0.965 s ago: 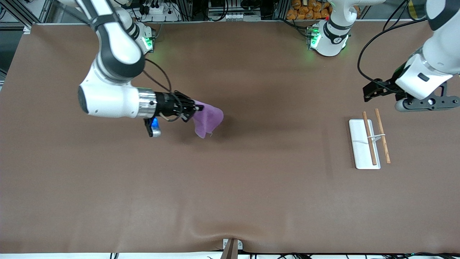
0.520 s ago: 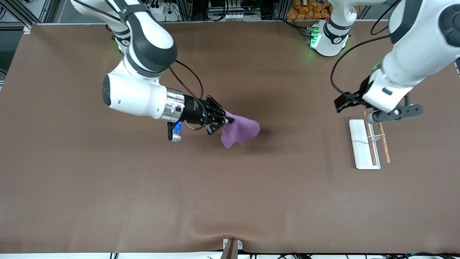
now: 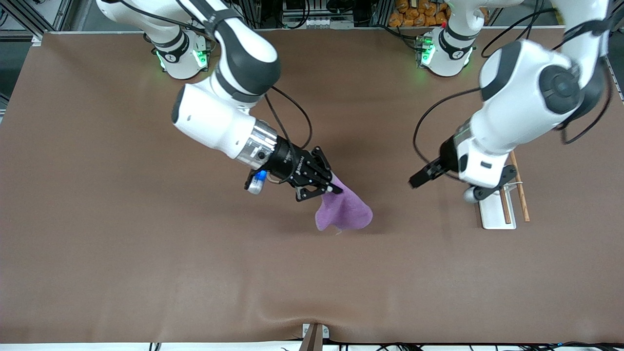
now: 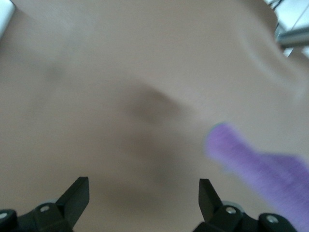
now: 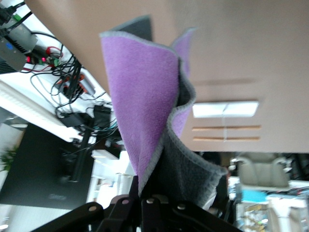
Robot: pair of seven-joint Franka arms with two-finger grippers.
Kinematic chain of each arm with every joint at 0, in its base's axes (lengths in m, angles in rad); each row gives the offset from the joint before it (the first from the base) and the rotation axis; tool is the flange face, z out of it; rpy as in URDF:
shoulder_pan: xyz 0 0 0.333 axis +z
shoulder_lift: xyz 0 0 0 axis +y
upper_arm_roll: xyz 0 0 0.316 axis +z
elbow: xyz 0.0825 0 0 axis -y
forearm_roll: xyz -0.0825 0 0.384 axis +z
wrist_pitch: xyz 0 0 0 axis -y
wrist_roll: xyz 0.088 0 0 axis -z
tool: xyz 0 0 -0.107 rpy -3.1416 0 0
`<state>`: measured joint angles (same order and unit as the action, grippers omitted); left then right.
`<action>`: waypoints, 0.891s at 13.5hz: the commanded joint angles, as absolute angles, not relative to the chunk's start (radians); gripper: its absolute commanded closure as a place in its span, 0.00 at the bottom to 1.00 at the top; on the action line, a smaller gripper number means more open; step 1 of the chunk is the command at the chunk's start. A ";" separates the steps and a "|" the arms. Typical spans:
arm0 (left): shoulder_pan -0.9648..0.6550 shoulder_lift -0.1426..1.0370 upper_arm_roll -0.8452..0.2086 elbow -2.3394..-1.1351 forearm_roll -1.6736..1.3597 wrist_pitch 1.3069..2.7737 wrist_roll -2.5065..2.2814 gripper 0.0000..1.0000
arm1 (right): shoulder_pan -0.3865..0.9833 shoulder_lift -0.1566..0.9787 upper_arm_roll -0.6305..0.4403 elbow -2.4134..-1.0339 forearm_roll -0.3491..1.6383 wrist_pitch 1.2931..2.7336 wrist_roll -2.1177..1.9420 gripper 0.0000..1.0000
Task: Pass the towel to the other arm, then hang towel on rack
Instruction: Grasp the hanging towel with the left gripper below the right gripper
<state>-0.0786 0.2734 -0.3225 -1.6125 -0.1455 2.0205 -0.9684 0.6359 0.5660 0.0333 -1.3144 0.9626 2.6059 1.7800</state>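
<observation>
The robot needs to hang the purple towel on the rack, so its left gripper should next grab the purple towel by its loose hemmed end.
My right gripper is shut on one edge of the purple towel, which hangs from it over the middle of the table. In the right wrist view the towel drapes from the shut gripper. My left gripper is open and empty, in the air between the towel and the rack. In the left wrist view its fingers stand wide apart over bare table, with the towel off to one side. The left arm hides part of the rack; its white base and brown rods show.
The rack stands toward the left arm's end of the table and also shows in the right wrist view. The brown table mat has a raised crease at the edge nearest the front camera. Both arm bases stand along the table's back edge.
My right arm has carried the towel toward the table's middle and nearer the front camera. My left arm has swung from above the rack toward the towel, and now covers part of the rack.
</observation>
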 commanded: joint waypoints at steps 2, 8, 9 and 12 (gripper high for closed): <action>-0.123 0.368 -0.324 -1.578 -0.160 2.172 -1.230 0.00 | 0.678 0.678 0.021 -1.160 0.973 2.669 1.859 1.00; -0.118 0.445 -0.324 -1.565 -0.310 2.345 -1.296 0.00 | 0.693 0.681 0.018 -1.163 0.968 2.674 1.861 1.00; -0.121 0.460 -0.324 -1.565 -0.324 2.374 -1.298 0.00 | 0.693 0.680 0.018 -1.163 0.968 2.674 1.861 1.00; -0.126 0.491 -0.324 -1.565 -0.351 2.433 -1.351 0.00 | 0.693 0.681 0.018 -1.163 0.968 2.674 1.861 1.00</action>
